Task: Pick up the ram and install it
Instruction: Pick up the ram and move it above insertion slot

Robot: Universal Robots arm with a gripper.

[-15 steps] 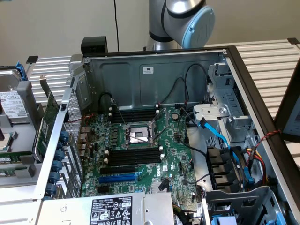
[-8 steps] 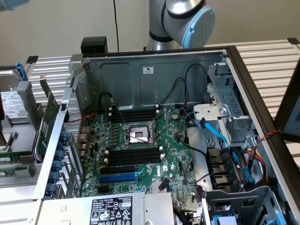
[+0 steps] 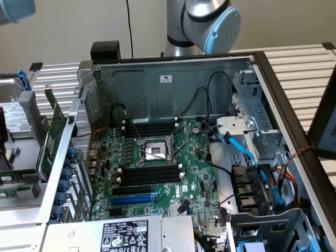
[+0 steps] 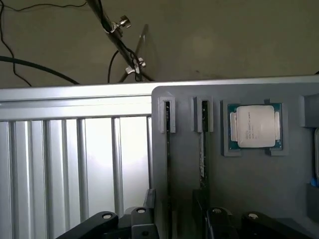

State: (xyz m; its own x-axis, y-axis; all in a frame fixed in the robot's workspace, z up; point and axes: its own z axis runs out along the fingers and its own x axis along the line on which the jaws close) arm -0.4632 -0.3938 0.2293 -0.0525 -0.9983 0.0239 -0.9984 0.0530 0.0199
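Note:
I need to grab the ram stick by its exposed long edge [image 4: 169, 191] next. Then I can install the stick in a black memory slot.
Two ram sticks stand on edge in the slots of a grey holder tray [image 4: 249, 194], one [image 4: 167, 149] beside the other [image 4: 203, 149], each seen as a thin dark strip. My gripper [image 4: 179, 221] hovers over the near ends of these sticks, open, its dark fingers [image 4: 104, 221] set wide on either side and gripping nothing. In the exterior view the open computer case [image 3: 173, 79] shows the motherboard with black memory slots [image 3: 149, 173] in front of the processor socket [image 3: 155, 152] and more slots [image 3: 149, 128] behind it. The arm's elbow [image 3: 210, 21] rises behind the case.
A processor chip [image 4: 255, 126] sits in a pocket of the tray beside the sticks. A ribbed metal table [image 4: 75, 164] lies under the tray. Beside the case, at the exterior view's left, stand a green expansion card [image 3: 55, 131] and a drive [image 3: 18, 118]. Cables and a blue ribbon [image 3: 244, 149] crowd the case's right side.

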